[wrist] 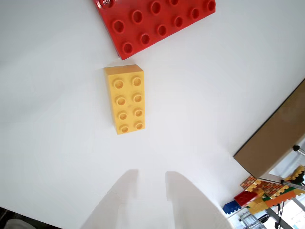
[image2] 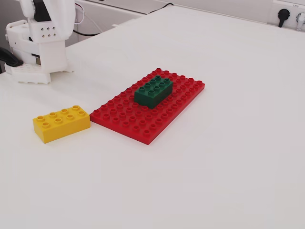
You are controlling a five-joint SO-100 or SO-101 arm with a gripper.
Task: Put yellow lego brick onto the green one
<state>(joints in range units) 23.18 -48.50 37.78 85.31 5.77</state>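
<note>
Next, my gripper grabs the long sides of the yellow brick and leaves the brick's studs free, to stack it on the green brick.
The yellow lego brick lies flat and studs-up on the white table, just off a corner of the red baseplate. In the fixed view the yellow brick sits to the left of the baseplate. The dark green brick stands on the baseplate's middle; it is out of the wrist view. My gripper is open and empty, with its two white fingers apart at the bottom of the wrist view, short of the yellow brick and above the table. The gripper itself is out of the fixed view.
The white arm base stands at the back left of the table. In the wrist view the table edge runs at the right, with a brown board and colourful lego models beyond it. Wall sockets are at the far right.
</note>
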